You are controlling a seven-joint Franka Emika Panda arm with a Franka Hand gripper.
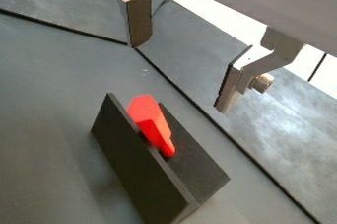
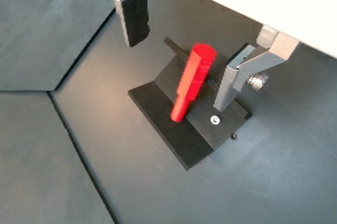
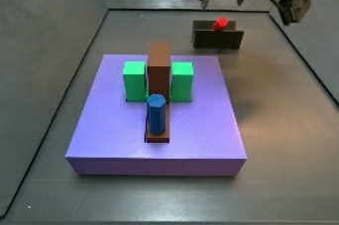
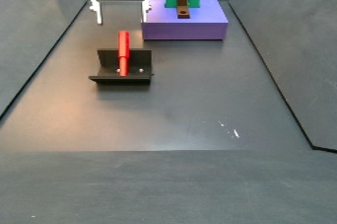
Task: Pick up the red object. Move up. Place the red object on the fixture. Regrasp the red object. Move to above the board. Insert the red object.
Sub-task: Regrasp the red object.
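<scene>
The lower part of the peg sits closely between the dark bracket's sides, so my gripper will next hold the peg by its exposed upper end (image 3: 221, 22) (image 1: 145, 112).
The red object (image 2: 191, 80) is a thin bright-red peg. It lies leaning on the fixture (image 2: 184, 134), a small dark bracket, and shows in both wrist views (image 1: 152, 124) and both side views (image 3: 221, 24) (image 4: 125, 52). My gripper (image 2: 182, 50) is open and empty, with its fingers apart above the peg and fixture, one on each side. It also shows in a wrist view (image 1: 184, 55) and a side view (image 4: 120, 11). The board (image 3: 185, 135) is a large purple block well away from the fixture (image 3: 219, 39).
The board carries two green blocks (image 3: 135, 80), a tall brown bar (image 3: 159, 65) and a blue peg (image 3: 157, 113). It also shows behind the gripper in a side view (image 4: 198, 26). Dark grey floor with raised walls surrounds everything.
</scene>
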